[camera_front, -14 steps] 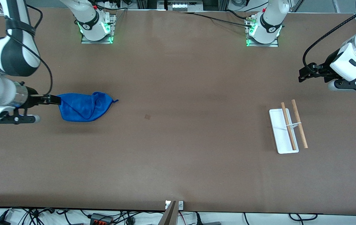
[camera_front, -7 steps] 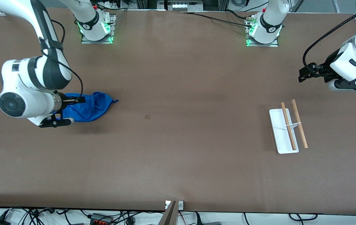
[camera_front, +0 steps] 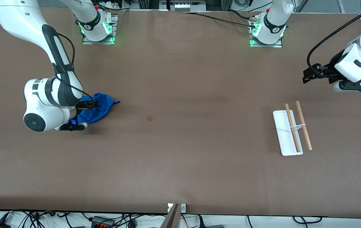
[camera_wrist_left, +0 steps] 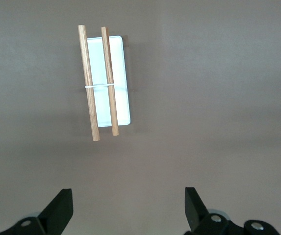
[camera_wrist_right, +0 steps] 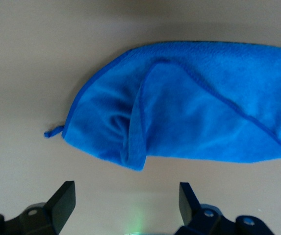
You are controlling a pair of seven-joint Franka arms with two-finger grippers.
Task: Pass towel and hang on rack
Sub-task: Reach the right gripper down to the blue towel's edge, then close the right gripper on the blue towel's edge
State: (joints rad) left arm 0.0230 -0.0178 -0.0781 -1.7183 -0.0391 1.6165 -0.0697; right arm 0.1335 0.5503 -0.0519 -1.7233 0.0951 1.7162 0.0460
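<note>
The blue towel needs to be passed. My right gripper will grab its folded edge (camera_wrist_right: 152, 152) next.
A crumpled blue towel (camera_front: 101, 107) lies flat on the brown table toward the right arm's end; it fills the right wrist view (camera_wrist_right: 189, 112). My right gripper (camera_front: 91, 104) hovers over the towel, open and empty, its black fingertips (camera_wrist_right: 64, 193) wide apart. The rack (camera_front: 289, 131), a white tray base with two wooden rods and a thin white bracket, stands toward the left arm's end and shows in the left wrist view (camera_wrist_left: 106, 83). My left gripper (camera_front: 307, 76) waits in the air at the left arm's end of the table, open and empty (camera_wrist_left: 128, 200).
A small dark square mark (camera_front: 149, 118) is on the table between towel and rack. The two arm bases (camera_front: 98, 30) (camera_front: 267, 31) stand along the table's edge farthest from the front camera. Cables lie under the nearest edge.
My right arm has swung in and its gripper has moved from the towel's outer edge to over the towel. The towel, the rack and the left arm have not moved.
</note>
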